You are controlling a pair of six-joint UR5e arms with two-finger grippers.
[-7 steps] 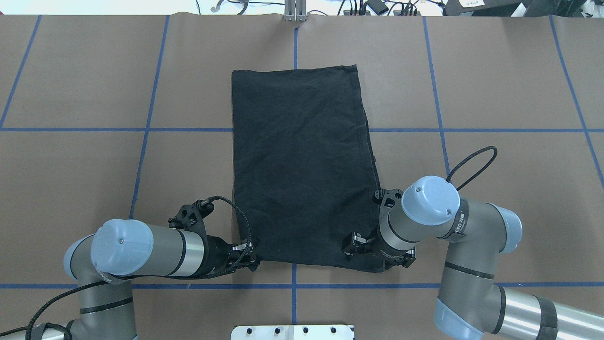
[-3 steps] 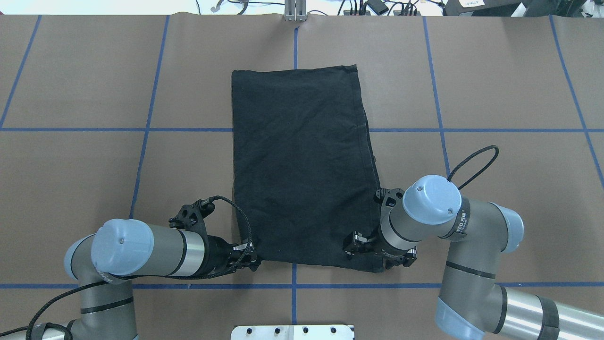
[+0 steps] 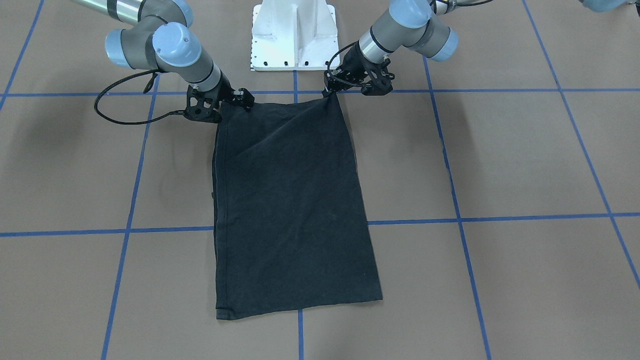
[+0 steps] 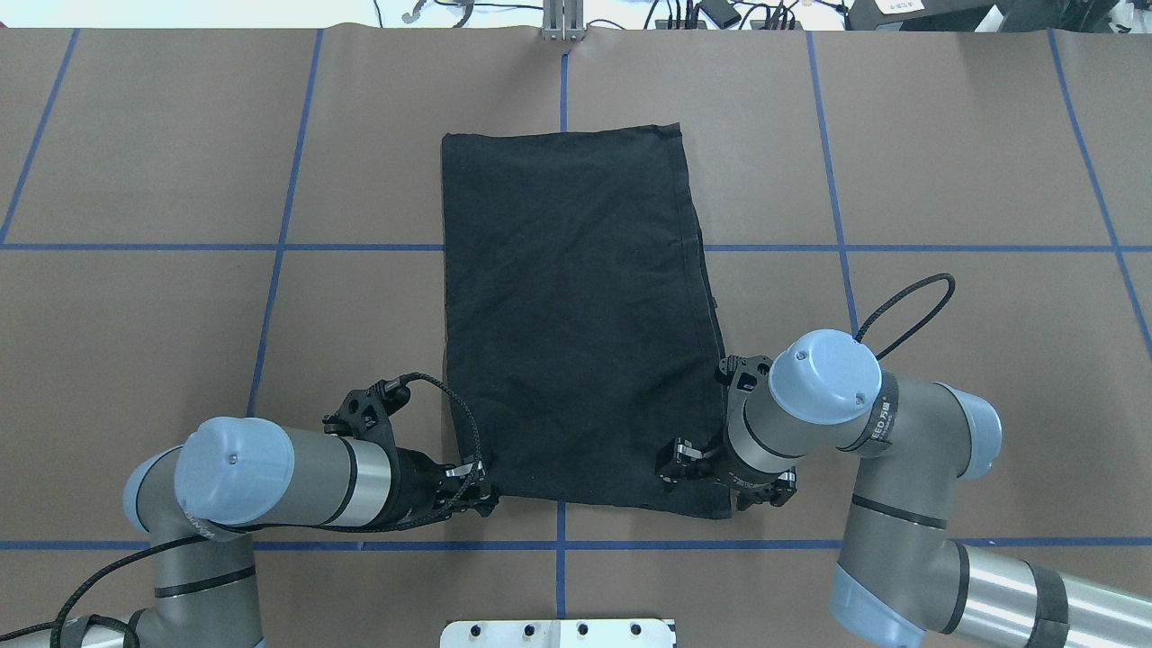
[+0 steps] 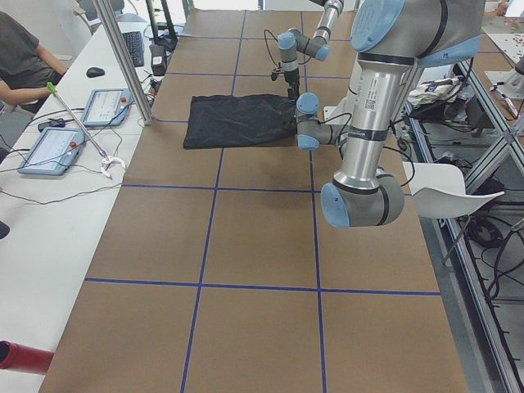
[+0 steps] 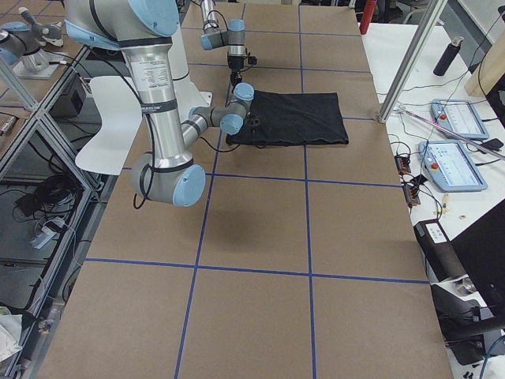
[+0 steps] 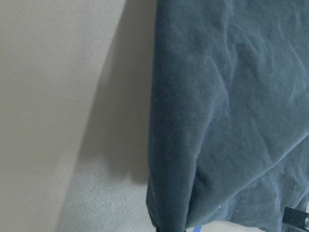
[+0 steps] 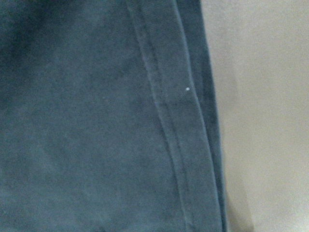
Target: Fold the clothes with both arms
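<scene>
The black T-shirt is between my right gripper's open fingers, which are on both sides of the hem's near corner (image 3: 226, 113) (image 8: 203, 212), down at the tabletop. My right gripper needs to close on it now.
The black T-shirt (image 4: 576, 315) lies folded into a long rectangle, plain side up, with no logo showing; it also shows in the front view (image 3: 290, 210). My left gripper (image 4: 484, 493) is shut on its near left corner, which rises to a point at the fingers in the front view (image 3: 331, 91). The left wrist view shows that corner (image 7: 231, 121) with a shadow beside it. My right gripper (image 4: 717, 488) sits low on the near right corner (image 3: 227, 102). Its jaws are open. The right wrist view shows only the hem (image 8: 164, 121) up close.
The white pedestal base (image 3: 294, 35) stands just behind the shirt's near edge. Blue tape lines grid the brown table (image 4: 945, 162). A side table with control tablets (image 5: 49, 147) runs along the far edge, and a person (image 5: 16, 57) sits there.
The right arm's wrist and elbow have shifted slightly over the shirt's near right corner. The left arm and the shirt have stayed put.
</scene>
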